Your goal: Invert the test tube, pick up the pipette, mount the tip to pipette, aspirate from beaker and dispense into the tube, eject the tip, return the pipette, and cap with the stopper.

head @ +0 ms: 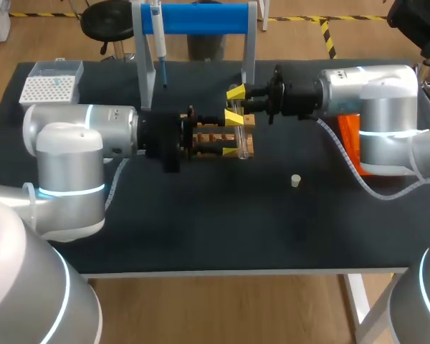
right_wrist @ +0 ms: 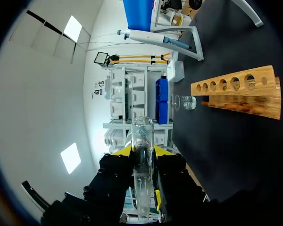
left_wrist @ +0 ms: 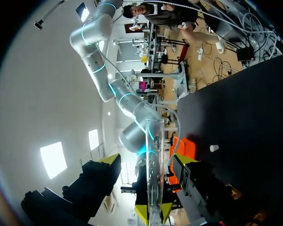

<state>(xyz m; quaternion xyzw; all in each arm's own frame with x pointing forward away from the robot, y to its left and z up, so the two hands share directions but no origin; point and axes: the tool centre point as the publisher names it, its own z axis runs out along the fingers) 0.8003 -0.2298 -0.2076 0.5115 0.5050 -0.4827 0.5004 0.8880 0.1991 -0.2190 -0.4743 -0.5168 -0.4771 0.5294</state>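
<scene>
My left gripper is about to grab the tube by its clear middle section point(head: 239, 134) point(left_wrist: 154, 165) to turn the test tube upright, with its opening up, over the wooden rack.
My right gripper point(head: 235, 100) is shut on a clear glass test tube point(head: 241, 140) and holds it in the air over the wooden tube rack point(head: 249, 122). In the right wrist view the test tube point(right_wrist: 142, 155) stands clamped between the yellow tips. My left gripper point(head: 232, 134) comes in from the left, open, with a finger on either side of the tube. In the left wrist view the tube point(left_wrist: 153, 155) runs between my left gripper point(left_wrist: 147, 159) fingers with a gap on each side. The pipette point(head: 158, 36) hangs on the blue stand point(head: 201, 18). A small white stopper point(head: 295, 180) lies on the table.
A white tip box point(head: 51, 84) sits at the back left. An orange object point(head: 347, 136) lies under my right arm. A small glass beaker point(right_wrist: 185, 102) stands beside the rack point(right_wrist: 236, 92). The dark tabletop in front of the rack holds only the stopper point(left_wrist: 214, 148).
</scene>
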